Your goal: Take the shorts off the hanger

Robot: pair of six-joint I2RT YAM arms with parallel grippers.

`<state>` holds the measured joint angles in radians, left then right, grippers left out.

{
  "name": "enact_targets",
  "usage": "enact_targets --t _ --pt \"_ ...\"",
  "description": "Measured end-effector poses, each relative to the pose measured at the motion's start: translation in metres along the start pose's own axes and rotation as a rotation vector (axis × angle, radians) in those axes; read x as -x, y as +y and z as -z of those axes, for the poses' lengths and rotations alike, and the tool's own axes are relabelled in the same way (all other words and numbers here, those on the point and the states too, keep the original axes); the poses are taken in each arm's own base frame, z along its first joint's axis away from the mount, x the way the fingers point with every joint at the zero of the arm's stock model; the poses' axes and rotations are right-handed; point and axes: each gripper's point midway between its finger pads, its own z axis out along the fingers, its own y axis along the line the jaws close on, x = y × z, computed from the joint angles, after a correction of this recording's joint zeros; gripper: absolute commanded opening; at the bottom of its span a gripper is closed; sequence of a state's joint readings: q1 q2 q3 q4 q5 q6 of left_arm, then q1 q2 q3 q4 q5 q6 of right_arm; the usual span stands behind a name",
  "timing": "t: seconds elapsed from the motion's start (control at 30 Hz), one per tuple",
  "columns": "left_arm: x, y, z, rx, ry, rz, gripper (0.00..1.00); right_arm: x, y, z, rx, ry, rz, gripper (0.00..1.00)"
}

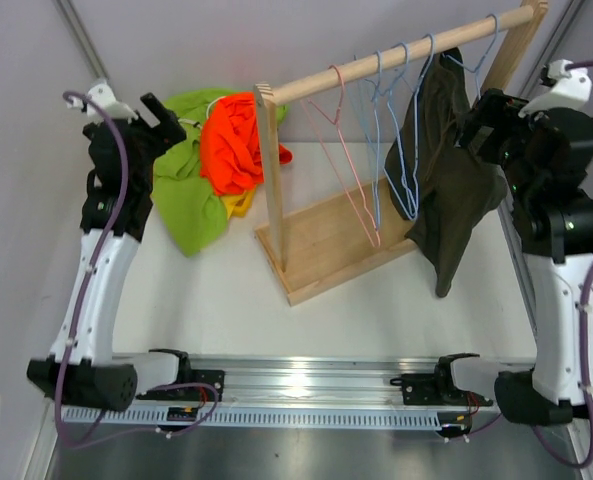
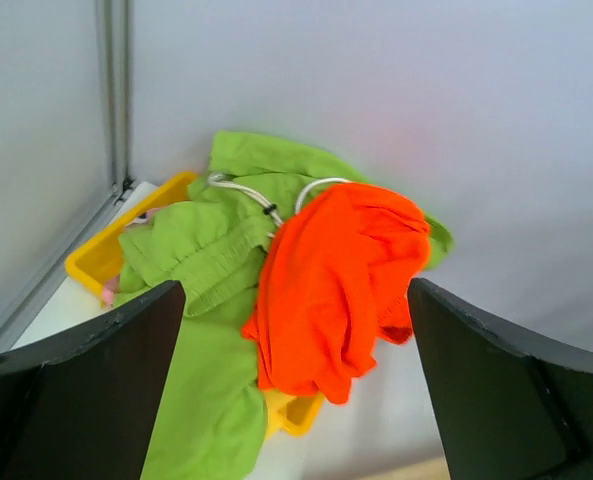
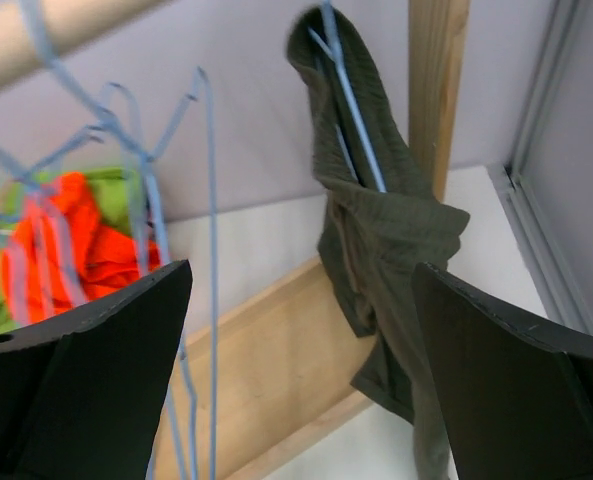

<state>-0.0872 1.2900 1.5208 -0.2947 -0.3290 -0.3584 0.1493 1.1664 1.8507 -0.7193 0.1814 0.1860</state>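
The blue hanger can be held by its bare arm just below the hook (image 1: pixel 477 80) (image 3: pixel 336 41), which leaves the hook and the shorts free. My right gripper will grab the hanger there next, so the shorts can be removed.
Dark olive-brown shorts (image 1: pixel 446 170) hang on a blue hanger (image 1: pixel 473 52) at the right end of the wooden rail (image 1: pixel 396 52); they also show in the right wrist view (image 3: pixel 386 240). My right gripper (image 1: pixel 473 128) is open and empty, just right of them, its jaws wide apart (image 3: pixel 296 400). Orange shorts (image 1: pixel 234 140) and lime green shorts (image 1: pixel 191 190) lie heaped at the back left, with a yellow tray (image 1: pixel 238 203) peeking from under them. My left gripper (image 1: pixel 161 118) is open and empty above that heap (image 2: pixel 336 280). Pink patterned shorts are mostly hidden.
Several empty pink and blue hangers (image 1: pixel 376 150) hang on the rail. The rack's wooden post (image 1: pixel 272 180) and base board (image 1: pixel 346 245) stand mid-table. A yellow tray (image 2: pixel 106 250) lies under the heap. Grey walls close in on both sides.
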Motion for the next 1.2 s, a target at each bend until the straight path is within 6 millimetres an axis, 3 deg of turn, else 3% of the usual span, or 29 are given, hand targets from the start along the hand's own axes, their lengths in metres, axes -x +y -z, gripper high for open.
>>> enact_targets --t 0.13,0.23,0.37,0.57,0.87,1.03,1.07,1.13,1.17,1.2 --pt "-0.016 0.003 0.044 -0.083 0.005 0.006 0.99 -0.027 -0.018 -0.048 -0.079 0.090 0.019 0.95" --pt "-0.058 0.017 0.064 -0.101 0.088 -0.016 0.99 -0.038 -0.032 -0.073 -0.121 0.126 0.020 0.92" --pt "-0.109 0.035 0.096 -0.123 0.190 -0.050 0.99 -0.040 -0.044 -0.090 -0.148 0.126 0.011 0.89" --pt "-0.112 0.042 0.126 -0.170 0.171 -0.063 0.99 -0.007 -0.033 -0.107 -0.106 0.037 -0.008 0.81" --pt "-0.130 0.050 0.129 -0.168 0.198 -0.100 0.99 -0.032 -0.027 -0.138 -0.067 0.093 -0.048 0.70" --pt "-0.143 0.053 0.127 -0.167 0.227 -0.107 0.99 -0.042 -0.026 -0.147 -0.060 0.119 -0.056 0.46" --pt "-0.145 0.053 0.128 -0.170 0.233 -0.108 0.99 -0.043 -0.026 -0.147 -0.058 0.121 -0.058 0.32" --pt "-0.148 0.052 0.128 -0.175 0.241 -0.109 0.99 -0.044 -0.025 -0.148 -0.056 0.124 -0.060 0.17" --pt "-0.150 0.053 0.128 -0.175 0.245 -0.109 0.99 -0.044 -0.024 -0.148 -0.053 0.124 -0.061 0.02" --pt "-0.150 0.052 0.128 -0.177 0.246 -0.109 0.99 -0.044 -0.024 -0.147 -0.048 0.126 -0.060 0.00"
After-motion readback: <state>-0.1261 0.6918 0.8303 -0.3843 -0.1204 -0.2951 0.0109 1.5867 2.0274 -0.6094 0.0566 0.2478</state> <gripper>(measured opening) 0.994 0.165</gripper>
